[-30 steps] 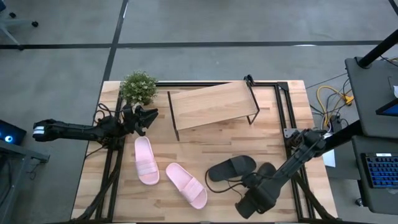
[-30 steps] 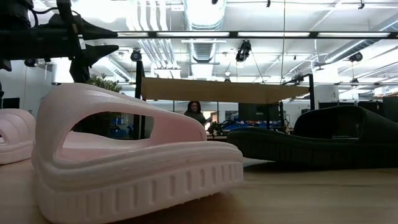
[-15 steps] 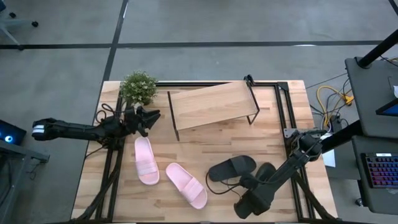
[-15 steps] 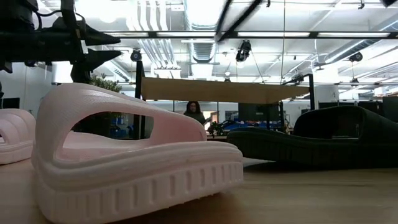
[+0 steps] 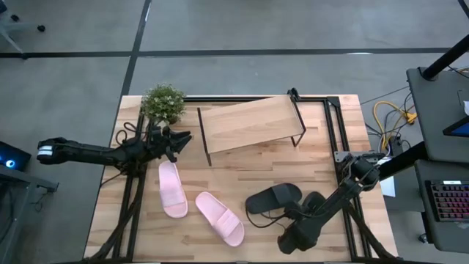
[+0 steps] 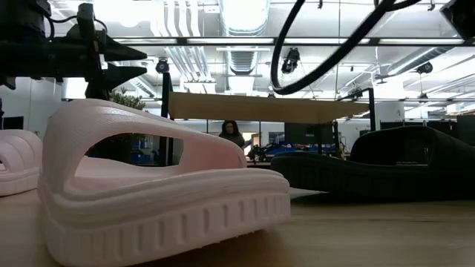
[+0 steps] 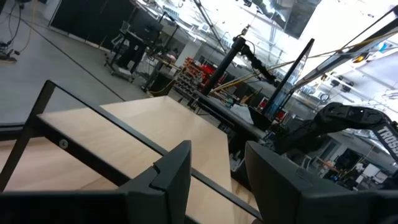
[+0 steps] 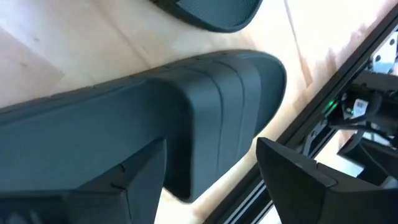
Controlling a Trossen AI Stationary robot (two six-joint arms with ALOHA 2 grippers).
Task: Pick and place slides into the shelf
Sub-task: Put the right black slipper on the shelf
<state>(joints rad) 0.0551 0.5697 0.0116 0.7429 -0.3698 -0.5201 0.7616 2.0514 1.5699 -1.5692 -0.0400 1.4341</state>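
The black slide should be grabbed next by its strap's side edge [image 8: 198,179] with my right gripper, so that it can be placed on the shelf.
Two pale pink slides [image 5: 173,189] [image 5: 220,218] lie soles down on the tabletop's near left. One black slide [image 5: 273,197] lies right of them. A second black slide [image 8: 205,112] lies beside it, partly under my right arm. My right gripper [image 8: 211,149] is open and points steeply down over this slide, one finger on each side of its strap. The shelf [image 5: 249,123], a slanted wood board on a black rod frame, stands at the far middle. My left gripper [image 5: 183,137] hangs open in the air just left of the shelf, with nothing between its fingers.
A small potted plant [image 5: 163,101] stands at the far left corner, close behind my left gripper. Black frame rails [image 5: 341,139] run along the table's right side beside the black slides. Bare wood shows between the shelf and the slides.
My right gripper has sunk toward the second black slide. A loop of its cable now hangs into the top of the low view.
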